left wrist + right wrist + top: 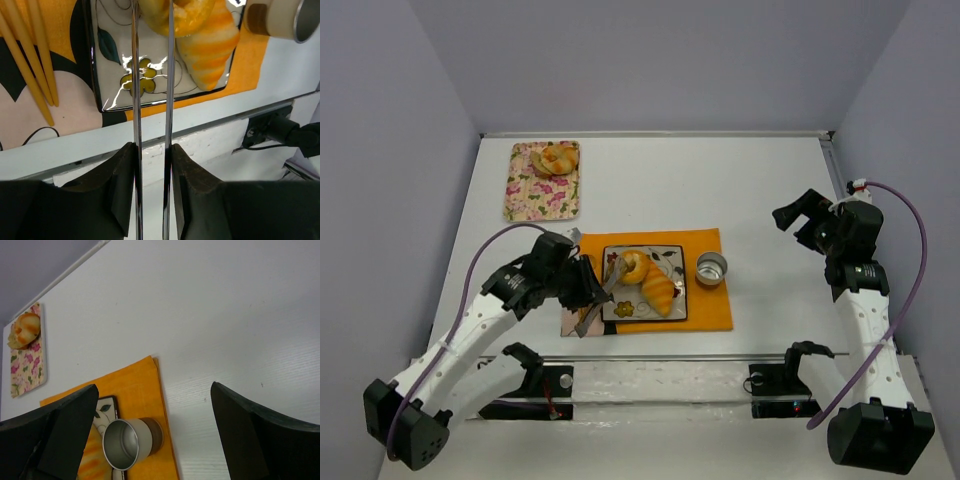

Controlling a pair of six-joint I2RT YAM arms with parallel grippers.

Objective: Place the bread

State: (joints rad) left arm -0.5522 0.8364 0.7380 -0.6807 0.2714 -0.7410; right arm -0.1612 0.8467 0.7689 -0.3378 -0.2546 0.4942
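Observation:
My left gripper opens now, since the tong blades straddle the roll (632, 265) over the plate and the roll would end on the plate beside the croissant.
My left gripper (588, 285) (152, 147) is shut on metal tongs (135, 95), whose two thin blades reach forward over a square patterned plate (672, 258) (112, 75). On the plate lie a round bread roll (632, 265) (152, 12) and a striped croissant (660, 291) (212, 50). The tong blades straddle part of the roll; I cannot tell whether they pinch it. Another bread (556, 158) (25, 330) sits on a floral tray (535, 195) at the back left. My right gripper (798, 216) (154, 390) is open and empty, held above the table's right side.
The plate rests on an orange mat (705, 305) (135, 385). A metal cup (711, 268) (122, 442) (282, 20) stands on the mat just right of the plate. Yellow wooden cutlery lies left of the plate. A rail runs along the near edge (650, 358).

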